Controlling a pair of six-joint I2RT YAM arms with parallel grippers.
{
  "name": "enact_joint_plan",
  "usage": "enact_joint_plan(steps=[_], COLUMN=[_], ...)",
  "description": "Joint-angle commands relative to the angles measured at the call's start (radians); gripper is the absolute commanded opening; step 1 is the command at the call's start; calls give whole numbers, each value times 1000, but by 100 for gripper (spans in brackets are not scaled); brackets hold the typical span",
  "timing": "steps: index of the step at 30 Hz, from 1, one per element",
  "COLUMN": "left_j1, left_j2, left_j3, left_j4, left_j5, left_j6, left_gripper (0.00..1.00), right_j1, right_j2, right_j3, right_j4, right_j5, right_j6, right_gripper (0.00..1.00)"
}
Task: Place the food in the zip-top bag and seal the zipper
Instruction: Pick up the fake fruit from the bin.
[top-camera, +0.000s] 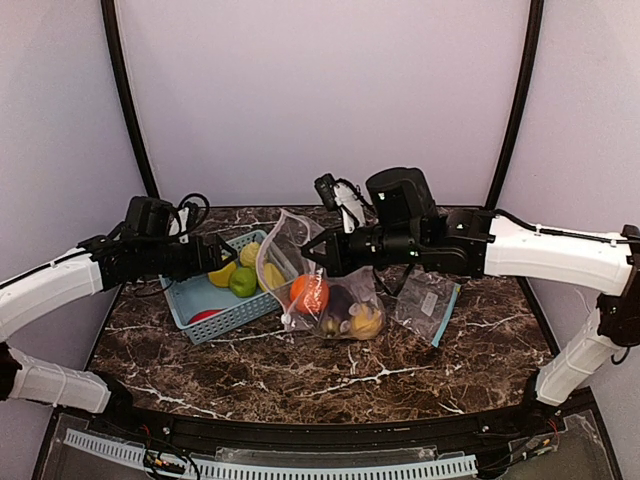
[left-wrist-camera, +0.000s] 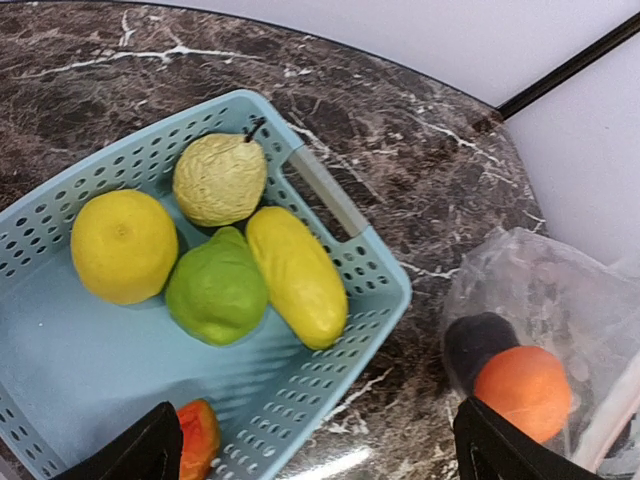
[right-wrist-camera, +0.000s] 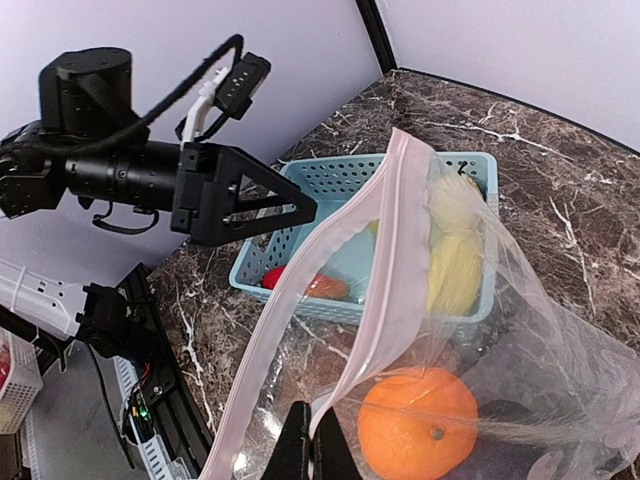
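The green pear has to go in the bag. My left gripper should next grab the green pear across its wide end, with the narrow end going first, so it can then put it in the bag.
The clear zip-top bag stands open on the marble table. It holds an orange, a purple eggplant and a yellow piece. My right gripper is shut on the bag's pink zipper rim and holds it up above the orange. My left gripper hangs open over the near corner of the light-blue basket, nothing between its fingers. In the basket lie a round lemon, a pale netted fruit, a green pear, a long yellow fruit and a red piece.
A second, flat zip-top bag lies on the table to the right of the filled one. The basket sits at the table's left, close to the back wall. Black frame posts rise at both back corners.
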Motion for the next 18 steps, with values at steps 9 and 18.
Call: enact_joint_plan(steps=[9, 18], left_j1=[122, 122], left_j2=[350, 513], left_j3=[141, 194], left_j4=[-40, 11], left_j5=[13, 93], left_j6=[233, 266], left_gripper=[95, 94], right_j1=[-13, -15], right_j2=[-45, -38], right_j3=[-22, -18], right_j4=[4, 3], right_j5=[38, 32], right_j6=[28, 31], right_gripper=[0, 0])
